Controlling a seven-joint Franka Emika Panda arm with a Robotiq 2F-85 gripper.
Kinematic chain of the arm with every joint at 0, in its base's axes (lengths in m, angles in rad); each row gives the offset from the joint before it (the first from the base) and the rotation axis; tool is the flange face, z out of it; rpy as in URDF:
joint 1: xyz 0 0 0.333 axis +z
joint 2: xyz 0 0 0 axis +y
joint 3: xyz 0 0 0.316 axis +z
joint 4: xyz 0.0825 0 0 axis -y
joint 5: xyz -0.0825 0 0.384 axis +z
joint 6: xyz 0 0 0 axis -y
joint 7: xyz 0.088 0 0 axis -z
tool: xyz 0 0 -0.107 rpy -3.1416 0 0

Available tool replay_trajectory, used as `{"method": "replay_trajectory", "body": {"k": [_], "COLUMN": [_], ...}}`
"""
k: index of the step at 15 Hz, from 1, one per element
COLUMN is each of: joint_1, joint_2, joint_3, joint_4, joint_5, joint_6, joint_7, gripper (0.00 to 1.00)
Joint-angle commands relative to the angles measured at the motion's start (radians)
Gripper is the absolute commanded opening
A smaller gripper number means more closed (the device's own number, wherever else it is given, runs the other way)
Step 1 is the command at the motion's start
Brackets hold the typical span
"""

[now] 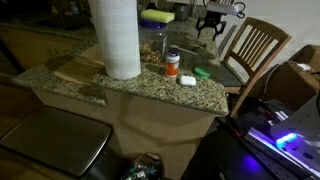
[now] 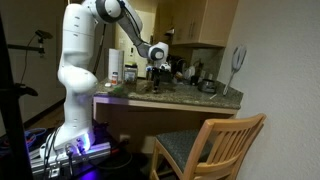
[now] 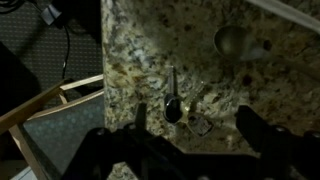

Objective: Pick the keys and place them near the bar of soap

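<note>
My gripper needs to move down before it closes on the keys, because its open fingers are above the keys and the counter shows underneath.
In the wrist view the keys (image 3: 176, 106), a dark-headed key with a small fob on a ring, lie on the speckled granite counter (image 3: 150, 50). My gripper (image 3: 192, 126) is open and empty just above them, one finger on each side. In an exterior view the gripper (image 1: 210, 24) hangs over the far end of the counter, and the small white bar of soap (image 1: 187, 80) lies near the front edge beside the white-capped orange pill bottle (image 1: 172, 63). The gripper also shows over the counter in the exterior view from the side (image 2: 157, 68). The keys are too small to make out in both exterior views.
A tall paper towel roll (image 1: 117, 38) stands on the counter, with a yellow-green sponge (image 1: 157, 16) behind it and a small green item (image 1: 202, 72) by the soap. A round grey object (image 3: 232, 40) lies near the keys. A wooden chair (image 1: 255, 50) stands at the counter's end.
</note>
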Motion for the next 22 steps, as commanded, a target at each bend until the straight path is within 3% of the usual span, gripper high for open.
{"method": "replay_trajectory", "body": {"k": [1, 3, 4, 5, 6, 8, 9, 12, 14, 20, 22], "joint_1": [0.007, 0.012, 0.014, 0.015, 0.017, 0.020, 0.022, 0.020, 0.015, 0.016, 0.010], "joint_2": [0.157, 0.193, 0.198, 0.202, 0.199, 0.198, 0.202, 0.213, 0.201, 0.175, 0.154], "joint_3": [-0.019, -0.032, -0.037, -0.039, -0.042, -0.048, -0.049, -0.043, -0.043, -0.054, -0.053], "joint_4": [0.173, 0.230, 0.252, 0.271, 0.287, 0.314, 0.329, 0.327, 0.287, 0.122, 0.078], "joint_5": [0.003, -0.005, -0.012, -0.014, -0.024, -0.048, -0.065, -0.078, -0.062, -0.058, -0.040], "joint_6": [-0.081, -0.139, -0.183, -0.228, -0.279, -0.363, -0.409, -0.484, -0.456, -0.221, -0.177], "joint_7": [0.088, 0.137, 0.149, 0.150, 0.152, 0.167, 0.173, 0.161, 0.157, 0.211, 0.211], "gripper": [1.00, 1.00, 0.75, 0.74, 0.93, 0.90, 1.00, 1.00, 1.00, 1.00, 0.74]}}
